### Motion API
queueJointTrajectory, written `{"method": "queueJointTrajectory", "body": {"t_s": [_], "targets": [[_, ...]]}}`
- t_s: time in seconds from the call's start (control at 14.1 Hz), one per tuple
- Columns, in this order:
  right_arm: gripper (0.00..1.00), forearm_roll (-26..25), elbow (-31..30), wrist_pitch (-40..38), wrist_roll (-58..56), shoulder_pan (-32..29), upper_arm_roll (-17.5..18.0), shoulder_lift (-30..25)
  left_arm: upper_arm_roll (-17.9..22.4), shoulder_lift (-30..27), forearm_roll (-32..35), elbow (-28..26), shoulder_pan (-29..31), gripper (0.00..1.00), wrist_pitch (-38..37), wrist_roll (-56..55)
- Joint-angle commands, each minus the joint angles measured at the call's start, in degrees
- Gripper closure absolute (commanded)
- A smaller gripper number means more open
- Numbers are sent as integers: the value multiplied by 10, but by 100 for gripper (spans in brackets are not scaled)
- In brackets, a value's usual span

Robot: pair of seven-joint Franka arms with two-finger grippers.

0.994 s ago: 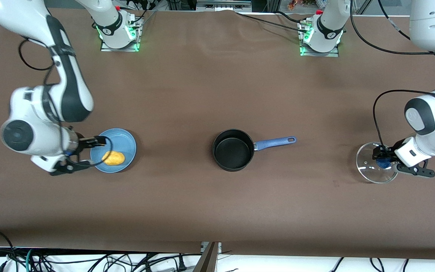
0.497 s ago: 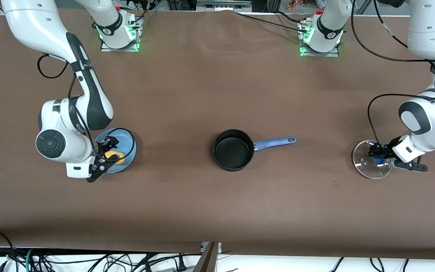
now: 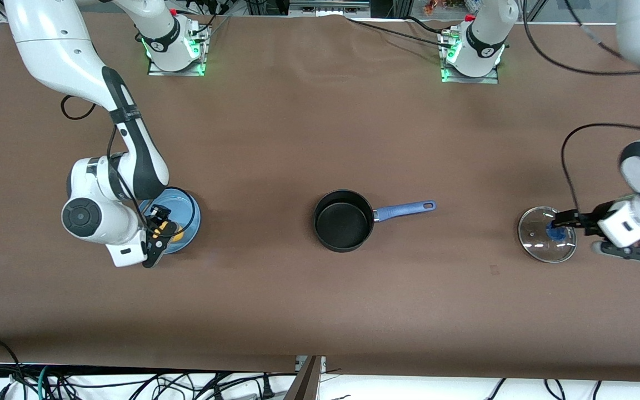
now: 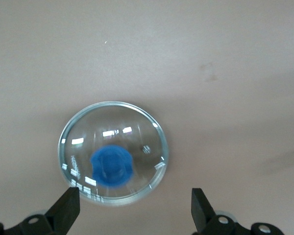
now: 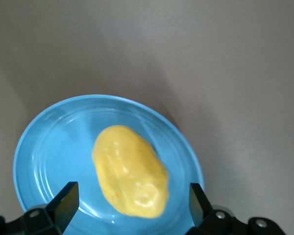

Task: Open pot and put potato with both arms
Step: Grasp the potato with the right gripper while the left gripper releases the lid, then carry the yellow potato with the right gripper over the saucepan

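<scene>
I should next grab the yellow potato around its middle (image 3: 175, 232) with my right gripper to move it into the black pot (image 3: 343, 220).
The black pot (image 3: 343, 220) stands open mid-table, its blue handle (image 3: 403, 210) pointing toward the left arm's end. Its glass lid (image 3: 546, 234) with the blue knob lies flat on the table at that end; it also shows in the left wrist view (image 4: 112, 152). My left gripper (image 3: 567, 225) is open and empty above the lid, and the wrist view (image 4: 134, 213) shows its fingers apart. The yellow potato (image 5: 130, 171) lies on a light-blue plate (image 5: 49, 147). My right gripper (image 5: 132, 210) is open, low over the potato (image 3: 173, 233), fingers either side without touching.
The plate (image 3: 189, 211) sits toward the right arm's end of the brown table, level with the pot. The two arm bases stand along the table's edge farthest from the front camera. Cables trail from both wrists.
My left gripper set the lid flat, let go of the knob and drew back. My right gripper swung in over the plate and came down around the potato.
</scene>
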Motion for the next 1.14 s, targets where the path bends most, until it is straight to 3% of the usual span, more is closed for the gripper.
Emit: {"method": "queueJointTrajectory", "body": {"t_s": [0.0,0.14,0.21,0.28,0.35,0.43,0.71,0.85,1.06], "targets": [[1,24,-58,34,-14,-5,4,-18,-61,-61,70,38,-2,0,-102,-143],[2,31,-71,36,-14,-5,4,-26,-100,-108,86,34,-2,0,-146,-210],[18,31,-71,36,-15,-5,4,-26,-108,-133,86,31,0,0,-158,-227],[43,32,-71,33,-14,-5,4,-30,-110,-155,86,30,0,0,-174,-228],[78,32,-64,27,-11,-4,4,-33,-110,-172,85,30,-1,0,-183,-228],[100,35,-54,16,-6,-3,5,-36,-111,-177,86,31,-1,0,-183,-228],[100,95,24,-85,78,22,6,-36,-126,-208,79,39,9,0,-184,-228],[100,122,58,-129,197,52,7,-36,-128,-207,80,39,9,0,-184,-228],[100,149,101,-133,398,128,6,-27,-146,-196,86,45,10,0,-184,-228]]}}
